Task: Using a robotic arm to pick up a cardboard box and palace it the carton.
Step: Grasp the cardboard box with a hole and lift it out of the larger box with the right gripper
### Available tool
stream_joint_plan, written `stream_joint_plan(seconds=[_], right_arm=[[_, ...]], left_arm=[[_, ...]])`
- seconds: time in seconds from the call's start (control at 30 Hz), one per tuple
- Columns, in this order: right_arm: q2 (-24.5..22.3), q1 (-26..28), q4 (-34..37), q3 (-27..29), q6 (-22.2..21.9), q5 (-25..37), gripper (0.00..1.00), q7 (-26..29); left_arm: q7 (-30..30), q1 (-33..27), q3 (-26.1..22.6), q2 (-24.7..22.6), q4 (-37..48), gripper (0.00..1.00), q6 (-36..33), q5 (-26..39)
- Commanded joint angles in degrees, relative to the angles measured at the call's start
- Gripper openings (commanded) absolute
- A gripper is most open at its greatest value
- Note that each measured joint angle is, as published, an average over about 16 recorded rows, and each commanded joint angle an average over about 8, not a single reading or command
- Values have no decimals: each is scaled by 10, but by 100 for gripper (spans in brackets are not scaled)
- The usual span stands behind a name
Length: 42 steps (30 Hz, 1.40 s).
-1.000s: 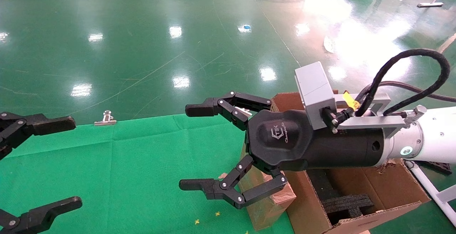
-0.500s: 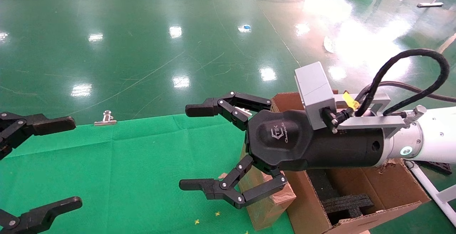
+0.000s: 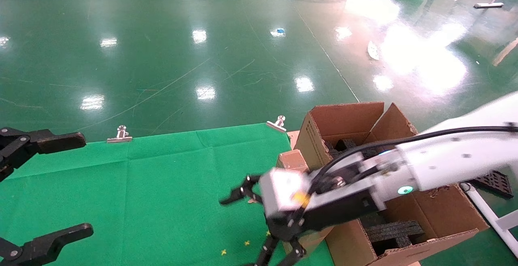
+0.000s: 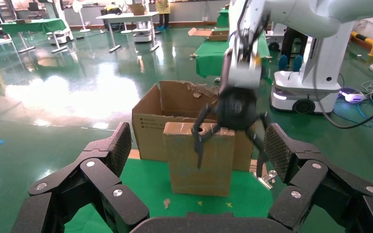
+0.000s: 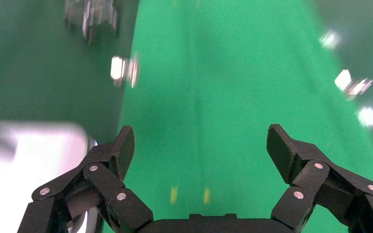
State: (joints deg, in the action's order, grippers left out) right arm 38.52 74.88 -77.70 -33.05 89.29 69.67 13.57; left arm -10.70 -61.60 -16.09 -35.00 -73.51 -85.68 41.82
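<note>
Next, my right gripper grabs the cardboard box across its narrow top (image 3: 292, 160), since the cardboard box's long side is too wide for the fingers.
The cardboard box (image 3: 292, 160) stands upright on the green cloth against the carton's (image 3: 311, 142) side wall. In the left wrist view the cardboard box (image 4: 199, 167) shows its round top hole, with the carton (image 4: 148, 128) behind it. My right gripper (image 3: 240, 233) hangs low beside the box, on its cloth side, tilted down and open. In the left wrist view the right gripper (image 4: 229, 165) crosses in front of the box's upper face. In its own view the right gripper (image 5: 201, 138) has only blurred green cloth between its fingers. My left gripper (image 3: 77, 185) stays parked at the far left, open.
Black foam inserts (image 3: 396, 231) lie inside the carton. Two metal binder clips (image 3: 119, 134) (image 3: 277, 123) hold the green cloth's (image 3: 162, 185) far edge. Small yellow marks (image 3: 245, 242) dot the cloth near the box. A white frame bar (image 3: 485, 213) and black mat (image 3: 493, 181) lie at the right.
My right arm has swung down from a high level pose to beside the cardboard box, uncovering the carton. Its gripper stays open. The left gripper has not moved.
</note>
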Motion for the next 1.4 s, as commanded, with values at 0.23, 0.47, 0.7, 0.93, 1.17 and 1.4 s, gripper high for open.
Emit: stream_joint_plan(seconds=[0.23,0.47,0.7,0.93,1.17,1.4], right_arm=[[15,125,-2,-135,12,124,100,19],[-13,258,-2,-216,15,130,100,35],[-26,349,-1,-309,16,94,100,41],[-8,407,-1,-417,12,110,100,71],[21,453,-1,-498,8,112,100,119],[43,488,-1,-555,3,101,100,154]], left_arm=[[0,0,0,0,0,100,0,0],[0,0,-1,0,0,100,0,0],[0,0,-1,0,0,100,0,-1],[1,0,-1,1,0,100,1,-1],[1,0,-2,1,0,100,1,-1],[1,0,-2,1,0,100,1,-1]])
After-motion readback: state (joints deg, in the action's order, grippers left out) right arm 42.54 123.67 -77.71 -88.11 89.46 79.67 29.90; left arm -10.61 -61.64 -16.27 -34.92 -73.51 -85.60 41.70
